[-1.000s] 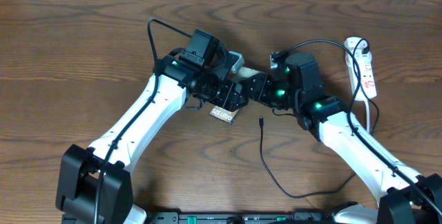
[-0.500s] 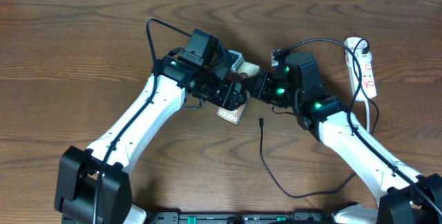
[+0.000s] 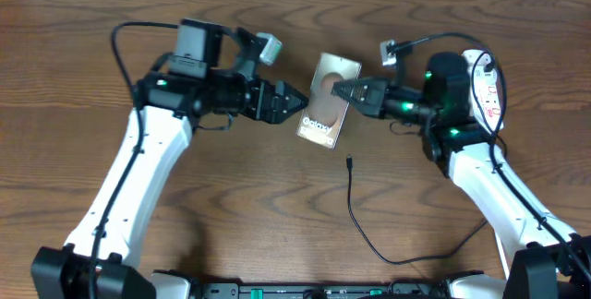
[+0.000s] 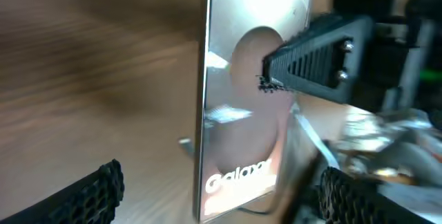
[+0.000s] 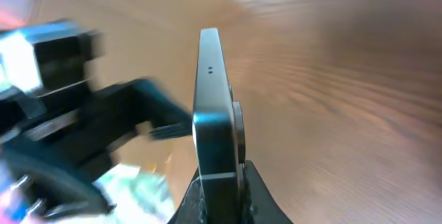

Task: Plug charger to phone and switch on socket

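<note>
My left gripper will next grip the phone (image 3: 325, 105) by the side edge opposite my right gripper, so the "Galaxy" end of the phone stays free for plugging in the charger.
The phone (image 3: 325, 105) is held off the table by one side edge, its screen with "Galaxy" text facing the left arm. My right gripper (image 3: 354, 91) is shut on it; the right wrist view shows the phone edge-on (image 5: 213, 106) between the jaws (image 5: 221, 193). My left gripper (image 3: 294, 103) is open, just left of the phone and apart from it; in its wrist view the phone (image 4: 242, 124) stands beyond the wide jaws (image 4: 221, 200). The charger's plug tip (image 3: 349, 161) lies loose on the table below the phone. The socket (image 3: 494, 105) lies at the far right, partly behind my right arm.
The black charger cable (image 3: 369, 244) curves from the tip toward the table's front edge. A black plug (image 3: 484, 59) sits in the socket's far end. The right gripper's finger (image 4: 314, 54) crosses the phone in the left wrist view.
The left gripper has let go of the phone and pulled back left, now open. The right arm has drawn back right, holding the phone, whose screen now shows.
</note>
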{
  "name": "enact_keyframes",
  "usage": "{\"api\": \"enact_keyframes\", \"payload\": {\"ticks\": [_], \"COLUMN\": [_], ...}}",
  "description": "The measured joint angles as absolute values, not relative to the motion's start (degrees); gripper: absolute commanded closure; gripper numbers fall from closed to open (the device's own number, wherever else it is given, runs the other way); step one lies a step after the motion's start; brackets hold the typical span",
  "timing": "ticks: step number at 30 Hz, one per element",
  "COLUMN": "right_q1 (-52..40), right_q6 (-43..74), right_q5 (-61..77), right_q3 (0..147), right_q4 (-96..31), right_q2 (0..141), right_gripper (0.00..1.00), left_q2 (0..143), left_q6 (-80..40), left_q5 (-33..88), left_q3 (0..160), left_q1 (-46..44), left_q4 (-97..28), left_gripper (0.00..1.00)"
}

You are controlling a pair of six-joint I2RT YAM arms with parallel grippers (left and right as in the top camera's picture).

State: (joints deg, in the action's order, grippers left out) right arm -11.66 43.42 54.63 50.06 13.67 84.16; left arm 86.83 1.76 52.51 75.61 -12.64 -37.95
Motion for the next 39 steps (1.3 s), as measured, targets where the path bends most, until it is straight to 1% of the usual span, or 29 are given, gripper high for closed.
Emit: {"api": "enact_keyframes", "payload": {"ticks": [1, 3, 7, 9, 12, 15, 19, 21, 22, 24, 25, 32, 34, 35, 36, 39], "right_q1": [-11.2, -10.9, -10.8, -10.8, -10.8, -10.8, -10.8, -10.8, -10.8, -10.8, -10.8, -10.8, -10.8, -10.9, -11.1, -11.3], "right_q6": [43.9, 45.1, 47.3, 47.9, 48.7, 50.6, 53.2, 54.4, 54.7, 55.3, 55.5, 56.5, 56.5, 56.6, 56.6, 56.7], "right_q5": [57.8, 62.1, 67.0, 68.1, 69.2, 70.0, 70.1, 70.1, 70.1, 70.1, 70.2, 70.3, 70.0, 70.0, 69.8, 69.4], "right_q3": [50.1, 50.1, 50.1, 50.1, 50.1, 50.1, 50.1, 50.1, 50.1, 50.1, 50.1, 50.1, 50.1, 50.1, 50.1, 50.1], "right_q4": [16.9, 21.0, 23.3, 23.5, 25.3, 30.4, 34.6, 34.8, 34.8, 35.0, 35.1, 35.4, 35.5, 35.6, 35.6, 35.6], "right_q2": [84.2, 84.2, 84.2, 84.2, 84.3, 84.3, 84.3, 84.3, 84.3, 84.3, 84.3, 84.3, 84.3, 84.3, 84.2, 84.0], "right_gripper": [0.99, 0.99, 0.99, 0.99, 0.99, 0.99, 0.99, 0.99, 0.99, 0.99, 0.99, 0.99, 0.99, 0.99, 0.99, 0.99], "left_q2": [86.8, 86.8, 86.8, 86.8, 86.8, 86.8, 86.8, 86.8, 86.9, 86.9, 86.9, 87.0, 87.0, 87.0, 87.0, 87.2], "left_q6": [2.2, 2.8, 3.9, 4.4, 4.6, 4.8, 4.9, 5.0, 5.0, 4.9, 4.9, 4.3, 3.4, 3.0, 2.2, 1.3], "left_q5": [56.5, 60.5, 68.0, 69.3, 70.4, 70.8, 71.4, 71.3, 71.2, 71.0, 70.8, 69.8, 69.6, 69.4, 69.0, 68.4], "left_q3": [75.6, 75.6, 75.6, 75.6, 75.6, 75.6, 75.6, 75.6, 75.6, 75.6, 75.6, 75.6, 75.6, 75.6, 75.6, 75.6], "left_q1": [-12.2, -12.1, -13.3, -14.1, -15.4, -16.7, -18.3, -18.7, -18.8, -18.9, -18.9, -18.9, -18.9, -18.9, -18.8, -18.6], "left_q4": [-37.8, -37.8, -37.1, -36.7, -35.9, -35.7, -35.7, -35.7, -35.7, -35.7, -35.7, -34.6, -33.5, -33.0, -32.7, -32.4], "left_gripper": [0.09, 0.09, 0.10, 0.10, 0.14, 0.20, 0.22, 0.27, 0.28, 0.38, 0.41, 0.44, 0.51, 0.58, 0.60, 0.61]}}
